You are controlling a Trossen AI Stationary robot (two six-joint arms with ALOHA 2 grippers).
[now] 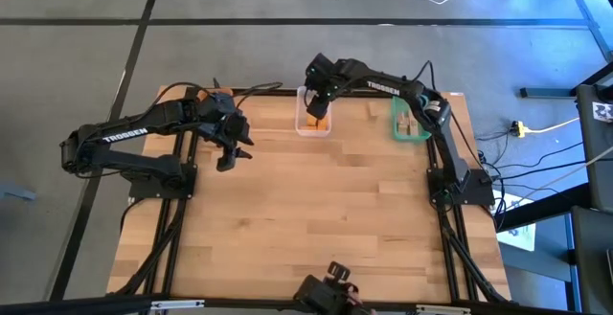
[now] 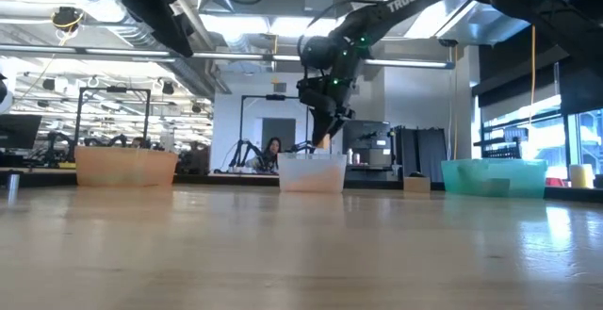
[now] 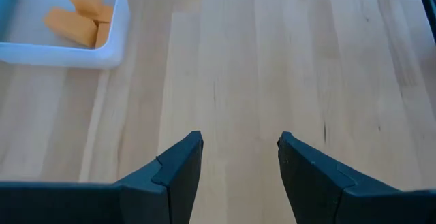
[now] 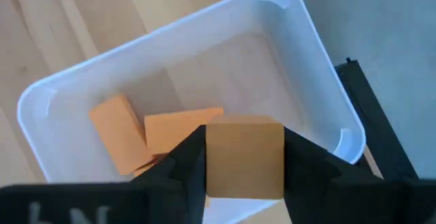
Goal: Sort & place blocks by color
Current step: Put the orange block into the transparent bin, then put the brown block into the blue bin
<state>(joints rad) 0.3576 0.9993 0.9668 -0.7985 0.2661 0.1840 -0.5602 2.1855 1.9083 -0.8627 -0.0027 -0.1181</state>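
Observation:
The orange block (image 4: 245,159) is still high above the clear bin's bottom, but it is already over the bin's opening. My right gripper should open wider here next and let the block drop in.
My right gripper (image 4: 244,137) is shut on an orange block (image 4: 244,157) and hangs over the clear bin (image 4: 41,94) at the table's far edge (image 1: 314,123). Three more orange blocks (image 4: 121,141) lie in a heap in that bin, some leaning on another. In the low view the right gripper (image 2: 323,137) stands just above the clear bin's rim (image 2: 313,159). My left gripper (image 3: 240,142) is open over bare tabletop at the left (image 1: 230,156), with nothing between its fingers. My right gripper pinches the orange block by two opposite sides (image 4: 212,163) between its two fingers. The fingers come steeply from above, slanting down. The block is lifted clear, above the clear bin's inside.
A teal bin (image 1: 410,120) with tan blocks stands at the far right. An orange bin (image 2: 125,166) stands at the far left, behind my left arm. One small tan block (image 2: 415,185) lies on the table between the clear and teal bins. The near half of the table is bare wood (image 1: 316,219).

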